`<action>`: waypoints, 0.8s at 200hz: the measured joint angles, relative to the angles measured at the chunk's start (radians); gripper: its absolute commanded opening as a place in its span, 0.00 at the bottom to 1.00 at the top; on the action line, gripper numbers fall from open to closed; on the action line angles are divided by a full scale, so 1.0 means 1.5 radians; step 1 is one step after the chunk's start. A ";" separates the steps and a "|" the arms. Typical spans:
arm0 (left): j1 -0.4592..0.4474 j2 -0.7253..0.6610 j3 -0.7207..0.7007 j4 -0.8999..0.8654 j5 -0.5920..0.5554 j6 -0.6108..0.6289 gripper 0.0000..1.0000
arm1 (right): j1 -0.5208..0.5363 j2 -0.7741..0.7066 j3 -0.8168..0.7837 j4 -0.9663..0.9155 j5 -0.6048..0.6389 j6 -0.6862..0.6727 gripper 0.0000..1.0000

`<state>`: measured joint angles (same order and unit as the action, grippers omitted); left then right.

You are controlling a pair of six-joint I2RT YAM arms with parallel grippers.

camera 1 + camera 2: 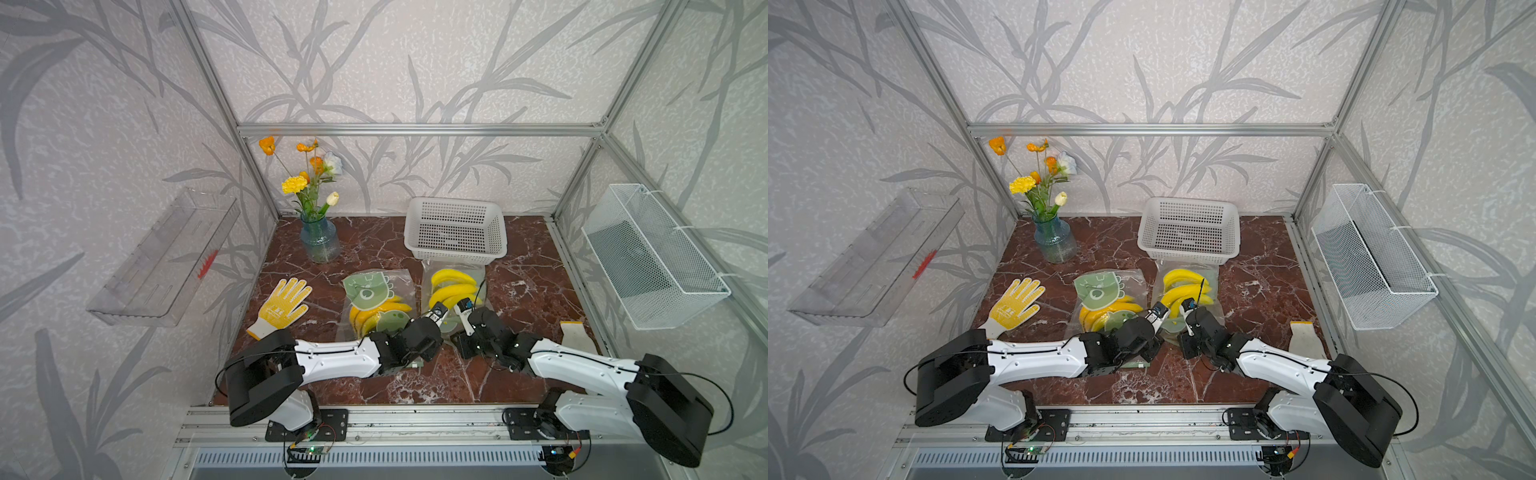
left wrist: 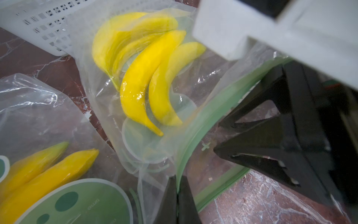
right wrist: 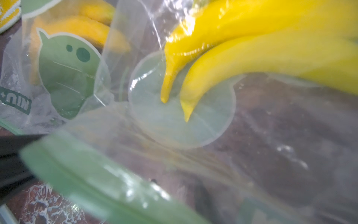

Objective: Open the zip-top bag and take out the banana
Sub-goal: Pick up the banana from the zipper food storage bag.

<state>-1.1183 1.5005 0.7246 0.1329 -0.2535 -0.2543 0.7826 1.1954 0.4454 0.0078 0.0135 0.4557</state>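
The nearest banana has to come lengthwise out of the bag, so the right gripper will next grab the end of it that faces the bag's opening.
A clear zip-top bag (image 1: 430,268) with a bunch of yellow bananas (image 1: 451,284) lies in front of the white basket. Its green zip strip (image 2: 195,131) is parted, so the mouth gapes towards the arms. My left gripper (image 2: 177,177) is shut on the upper strip at the mouth's corner and holds it up. My right gripper (image 2: 216,137) sits in the mouth between the two strips, fingers apart, nothing between them. In the right wrist view the banana tips (image 3: 186,108) lie just ahead behind blurred plastic and the strip (image 3: 87,174); the jaws are hidden there. Both top views show the grippers (image 1: 440,309) (image 1: 463,305) side by side at the mouth.
A second bag (image 1: 374,299) with green printed figures and bananas lies just left. A yellow glove (image 1: 284,305) lies further left, and a vase of flowers (image 1: 320,241) stands at the back. The white basket (image 1: 455,230) touches the bag's far end. A beige flat piece (image 1: 575,336) is at right.
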 measured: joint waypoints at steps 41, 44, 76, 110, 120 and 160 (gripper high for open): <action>-0.001 0.013 0.000 0.030 0.001 -0.010 0.00 | 0.000 0.038 0.005 0.076 0.028 0.030 0.43; -0.001 0.014 0.000 0.032 0.001 -0.010 0.00 | 0.000 0.046 0.006 0.080 0.029 0.031 0.43; -0.001 0.014 -0.002 0.052 0.002 -0.018 0.00 | 0.000 0.121 0.019 0.115 0.049 0.041 0.43; -0.001 0.014 -0.010 0.066 0.008 -0.023 0.00 | 0.000 0.133 0.019 0.143 0.086 0.051 0.44; -0.001 0.015 -0.011 0.068 0.010 -0.024 0.00 | 0.000 0.133 0.019 0.152 0.093 0.051 0.44; -0.001 0.030 -0.011 0.077 0.013 -0.028 0.00 | -0.001 0.143 0.021 0.184 0.097 0.047 0.42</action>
<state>-1.1191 1.5455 0.7086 0.2485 -0.2337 -0.2966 0.7818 1.4105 0.4763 0.2836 0.1593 0.5262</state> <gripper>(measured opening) 0.048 0.438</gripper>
